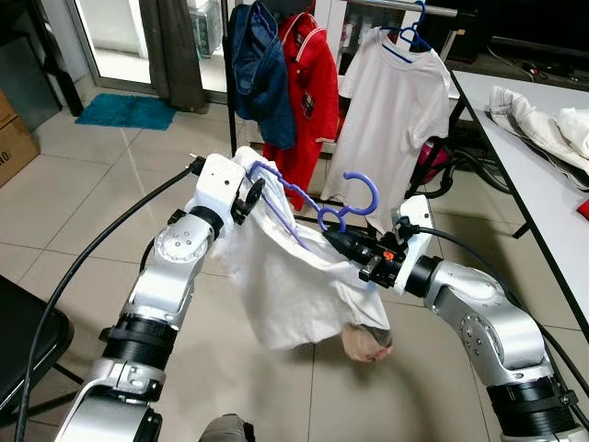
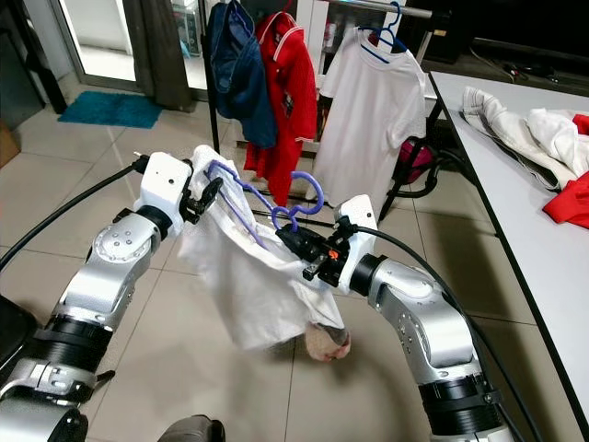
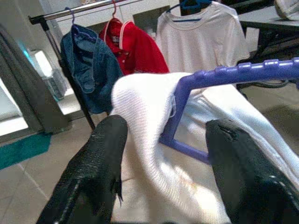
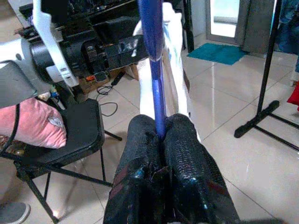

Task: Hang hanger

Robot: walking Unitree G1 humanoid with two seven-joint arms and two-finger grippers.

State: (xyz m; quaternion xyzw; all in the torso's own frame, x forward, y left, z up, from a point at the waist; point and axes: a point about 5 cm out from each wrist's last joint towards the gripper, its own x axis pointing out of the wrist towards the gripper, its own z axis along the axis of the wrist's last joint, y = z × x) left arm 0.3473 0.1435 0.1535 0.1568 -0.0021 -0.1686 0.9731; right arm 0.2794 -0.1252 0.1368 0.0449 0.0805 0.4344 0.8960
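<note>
My left gripper takes hold of the shirt by its shoulder fold (image 1: 247, 160) next, which stands up, since the shirt's body (image 1: 281, 290) droops slack below the hanger.
A purple plastic hanger (image 1: 363, 193) carries a white shirt (image 1: 285, 285) that droops between my two arms. My right gripper (image 1: 333, 238) is shut on the hanger just below its hook; the right wrist view shows both fingers (image 4: 140, 144) pressed on the purple bar (image 4: 154, 56). My left gripper (image 1: 250, 195) is at the hanger's far shoulder, open, its fingers (image 3: 100, 154) standing either side of the cloth-covered end (image 3: 149, 121). The clothes rail (image 1: 405, 7) runs ahead, beyond the hanger.
On the rail hang a blue denim garment (image 1: 262, 64), a red shirt (image 1: 313, 83) and a white T-shirt (image 1: 391, 110). A table (image 1: 543, 193) with heaped clothes stands to the right. A black chair (image 1: 18, 341) is at my left, a teal mat (image 1: 124, 110) farther off.
</note>
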